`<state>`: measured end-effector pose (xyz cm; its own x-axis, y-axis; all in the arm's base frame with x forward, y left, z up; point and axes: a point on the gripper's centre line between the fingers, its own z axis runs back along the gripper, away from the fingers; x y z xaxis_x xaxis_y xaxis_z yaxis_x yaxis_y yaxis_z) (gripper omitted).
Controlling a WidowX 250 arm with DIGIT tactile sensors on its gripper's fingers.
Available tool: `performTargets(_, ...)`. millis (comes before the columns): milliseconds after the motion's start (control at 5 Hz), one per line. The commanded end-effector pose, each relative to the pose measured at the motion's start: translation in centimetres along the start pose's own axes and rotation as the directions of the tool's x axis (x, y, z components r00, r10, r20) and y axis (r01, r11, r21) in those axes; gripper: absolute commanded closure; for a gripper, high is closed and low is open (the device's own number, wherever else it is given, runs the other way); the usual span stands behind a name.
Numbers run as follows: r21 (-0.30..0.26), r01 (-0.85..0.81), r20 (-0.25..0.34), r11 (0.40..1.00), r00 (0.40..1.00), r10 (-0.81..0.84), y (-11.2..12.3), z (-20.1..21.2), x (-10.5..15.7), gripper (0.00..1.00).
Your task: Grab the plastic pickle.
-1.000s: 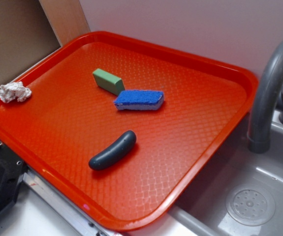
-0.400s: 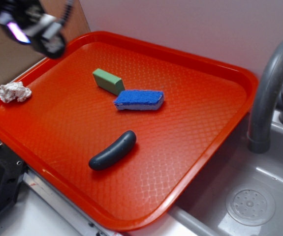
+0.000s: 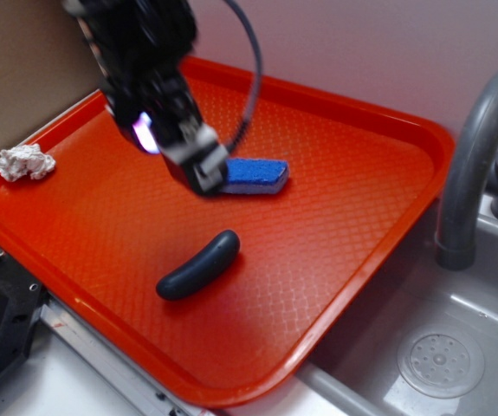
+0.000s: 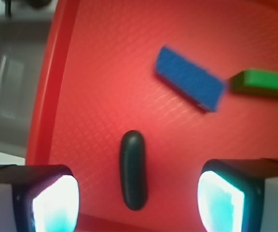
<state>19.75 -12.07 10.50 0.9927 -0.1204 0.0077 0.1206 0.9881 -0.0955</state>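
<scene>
The plastic pickle is long and tapers to rounded ends, so the gripper next needs to grab it across its middle [image 3: 198,268] to keep it from tipping.
The plastic pickle [image 3: 198,265] is a dark blue-grey sausage-shaped piece lying on the red tray [image 3: 335,243], toward its front. In the wrist view the pickle [image 4: 133,169] lies lengthwise between my two fingers, well below them. My gripper [image 3: 203,178] hangs open and empty above the tray's middle, up and behind the pickle, in front of the blue sponge [image 3: 257,175]. In the wrist view my gripper [image 4: 138,203] shows two glowing pads wide apart.
The blue sponge [image 4: 191,85] and a green rectangular block [image 4: 262,83] lie farther back on the tray. A crumpled white paper [image 3: 25,162] sits at the tray's left rim. A grey sink [image 3: 439,347] with a tap [image 3: 474,156] lies to the right.
My gripper has come in from the upper left and moved over the tray's middle, now hiding the green block in the exterior view. The objects have not moved.
</scene>
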Motion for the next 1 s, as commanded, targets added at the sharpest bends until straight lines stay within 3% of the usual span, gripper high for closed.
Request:
performTargets(0, 0.055, 0.094, -0.103, 0.994, 0.991, -0.088, -2.1, -5.1, -1.3, 0.0)
performTargets(200, 0.093, 0.106, -0.174, 0.99, 0.981, -0.089, -2.2, -7.6, -1.8, 0.0)
performTargets(600, 0.123, 0.114, -0.234, 0.986, 0.969, -0.083, -1.5, -8.6, -2.1, 0.05)
performTargets(800, 0.135, 0.123, -0.234, 0.983, 0.968, -0.089, -1.3, -8.5, -2.0, 1.0)
